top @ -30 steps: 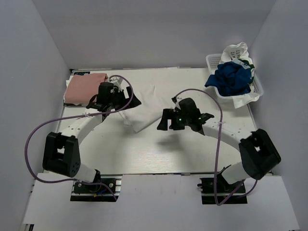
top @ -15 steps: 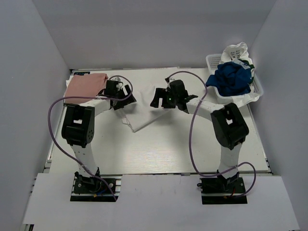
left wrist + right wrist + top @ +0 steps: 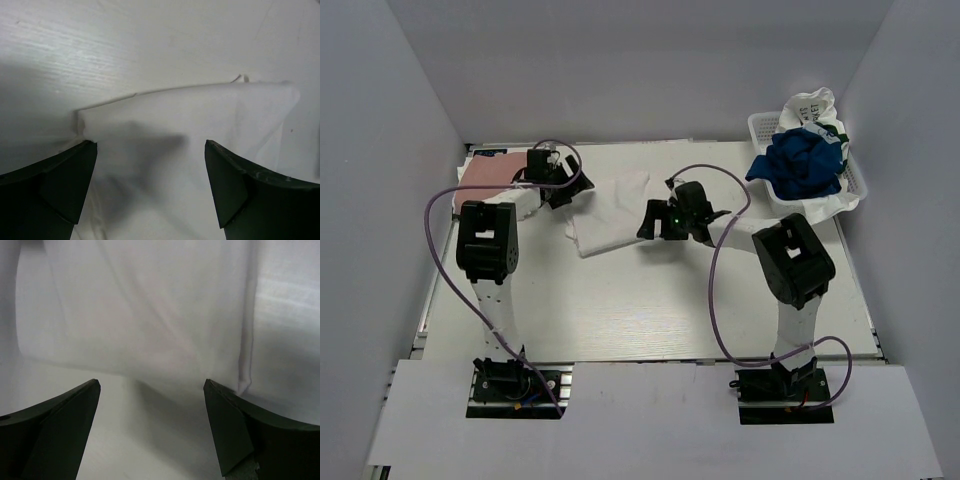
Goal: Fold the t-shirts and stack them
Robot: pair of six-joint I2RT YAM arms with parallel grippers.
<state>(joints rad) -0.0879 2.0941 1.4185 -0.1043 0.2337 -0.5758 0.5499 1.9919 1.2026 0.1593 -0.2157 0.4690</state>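
The folded white t-shirt [image 3: 610, 212] should go on top of the salmon-pink t-shirt, so my left gripper should next grab it by its edge facing the salmon-pink t-shirt.
A folded white t-shirt [image 3: 610, 212] lies on the table between my two grippers. My left gripper [image 3: 560, 188] stands open at its left edge; in the left wrist view the white t-shirt [image 3: 190, 120] spreads under the open gripper [image 3: 150, 145]. My right gripper [image 3: 653, 220] is open at the shirt's right edge, with the white t-shirt [image 3: 150, 310] just beyond the gripper [image 3: 150, 385]. A salmon-pink t-shirt [image 3: 488, 170] lies folded at the far left. A blue t-shirt [image 3: 798, 165] and a white one [image 3: 812, 104] are piled in the basket.
The white plastic basket [image 3: 855, 180] stands at the far right corner of the table [image 3: 650, 310]. Grey walls close the left, back and right sides. Purple cables loop from both arms over the table.
Both arms have moved down and reached toward the far side. The white t-shirt now lies as a more compact shape, shifted slightly to the left. Both grippers stay open.
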